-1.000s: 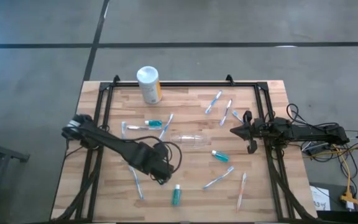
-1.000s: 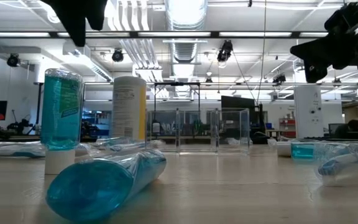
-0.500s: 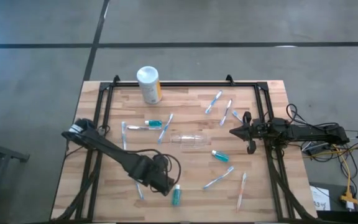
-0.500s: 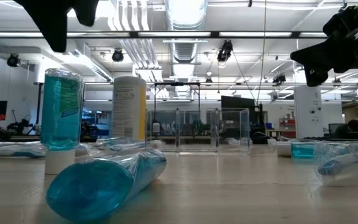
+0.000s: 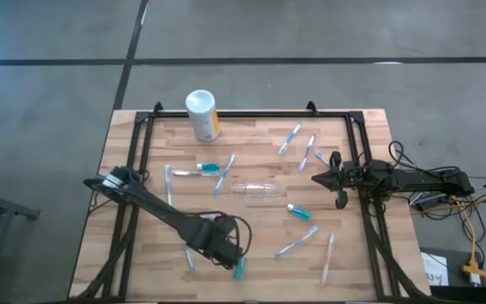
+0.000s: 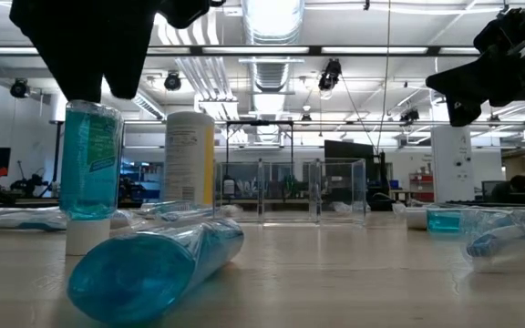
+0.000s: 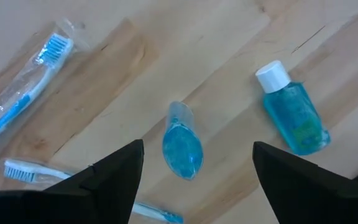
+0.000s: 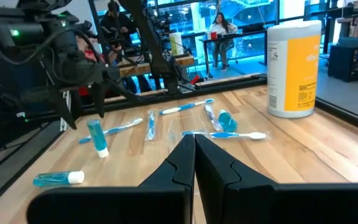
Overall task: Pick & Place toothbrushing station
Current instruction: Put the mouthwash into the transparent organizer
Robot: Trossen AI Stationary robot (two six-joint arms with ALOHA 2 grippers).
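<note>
I should reach for the upright teal tube with my left gripper and grab its teal end [image 7: 183,151], opposite the cap, to load the clear cup.
A teal tube [image 7: 182,144] stands upright on its white cap [image 6: 84,237] near the table's front edge [image 5: 240,268]. My left gripper [image 7: 197,152] hangs open just above it, pointing down, one finger on either side and touching nothing; it also shows in the high view [image 5: 229,257] and the low view [image 6: 89,55]. Another teal tube [image 7: 294,115] lies flat nearby. A clear cup [image 5: 260,189] lies on its side mid-table. Wrapped toothbrushes [image 5: 297,242] lie scattered on the wood. My right gripper [image 5: 315,178] waits shut at the table's right edge.
A white canister with a yellow label [image 5: 202,114] stands at the far edge. Toothbrushes [image 7: 20,109] lie beside the upright tube. A third teal tube [image 5: 209,168] lies left of the cup. A black frame [image 5: 146,135] borders the table.
My left gripper has moved toward the table's near edge and a little to the right while sinking. It now hangs over the upright teal tube, still open. The tube and the other things have stayed in place.
</note>
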